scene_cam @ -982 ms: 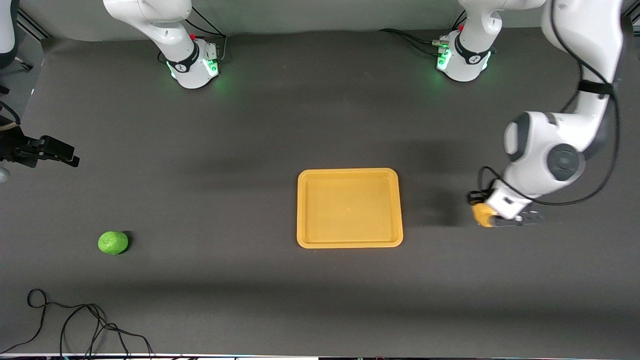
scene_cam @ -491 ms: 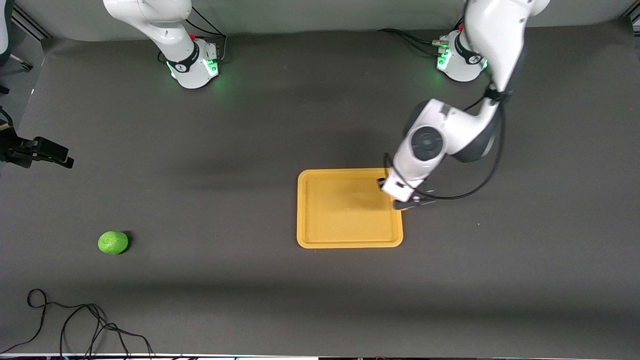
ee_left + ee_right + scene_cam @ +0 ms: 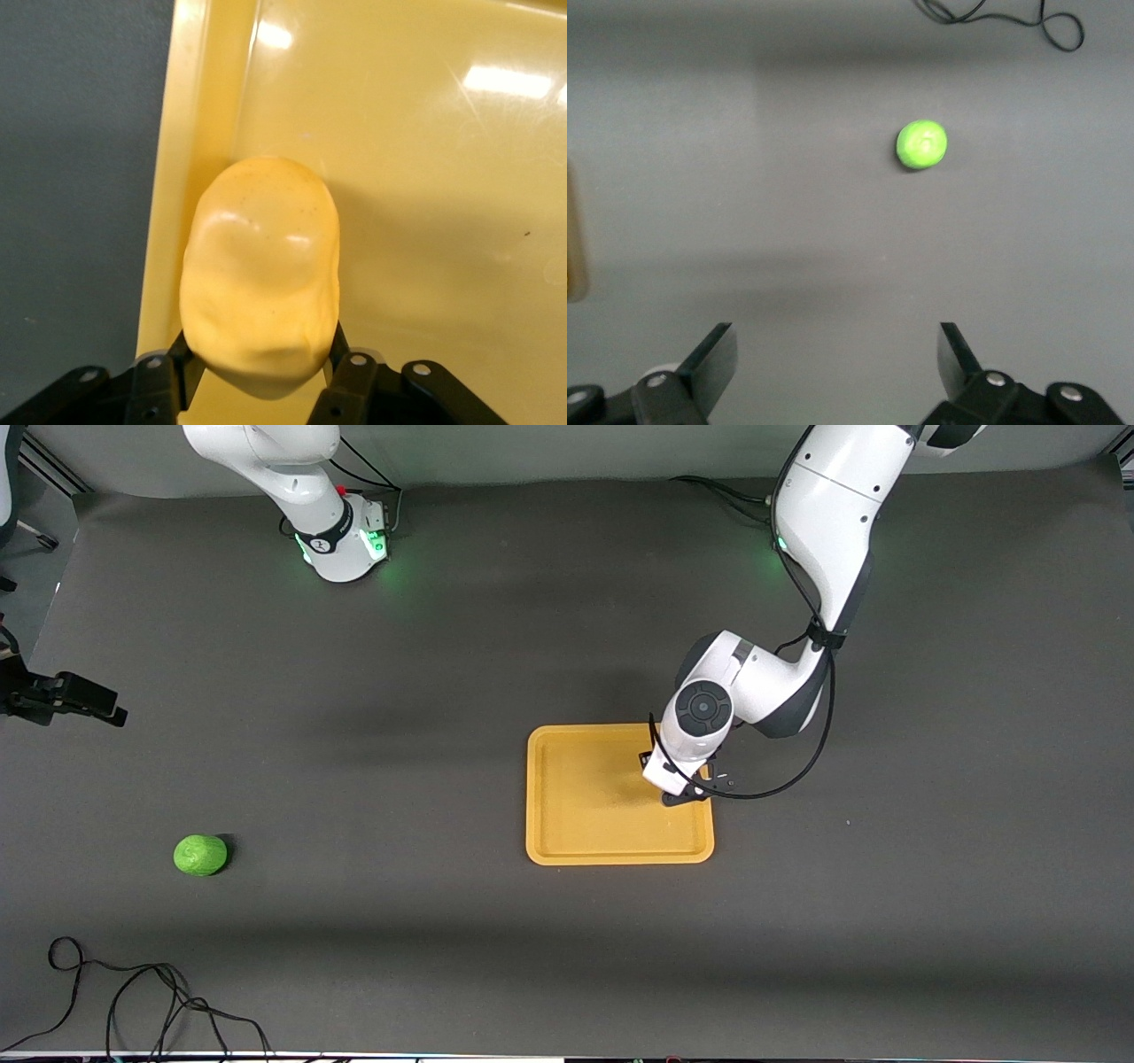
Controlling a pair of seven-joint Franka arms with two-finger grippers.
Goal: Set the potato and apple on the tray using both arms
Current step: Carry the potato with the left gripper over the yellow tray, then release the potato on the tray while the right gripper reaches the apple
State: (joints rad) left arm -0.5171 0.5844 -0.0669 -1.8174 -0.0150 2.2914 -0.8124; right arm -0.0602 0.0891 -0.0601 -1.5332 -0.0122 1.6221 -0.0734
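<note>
The potato point(image 3: 261, 274) hangs inside the tray's rim over the tray's bottom and would rest there, so it is now time for my left gripper to open.
The orange-yellow tray point(image 3: 576, 815) lies mid-table. My left gripper point(image 3: 682, 788) is over the tray's edge toward the left arm's end. In the front view the wrist hides what it holds. In the left wrist view it point(image 3: 257, 354) is shut on the glossy yellow-orange potato point(image 3: 261, 274), just above the tray floor point(image 3: 425, 177) beside the rim. The green apple point(image 3: 200, 855) sits on the mat toward the right arm's end and shows in the right wrist view point(image 3: 922, 143). My right gripper point(image 3: 97, 707) is open and empty over the mat at that end, apart from the apple; its jaws point(image 3: 835, 354) stand wide.
A loose black cable point(image 3: 133, 1001) lies on the mat near the front camera at the right arm's end, nearer than the apple; it also shows in the right wrist view point(image 3: 1010, 13). The two green-lit bases point(image 3: 341, 540) stand along the table's edge farthest from the front camera.
My left arm has swung from the mat at the left arm's end to over the tray, carrying the potato. My right gripper has drifted slightly toward the right arm's end.
</note>
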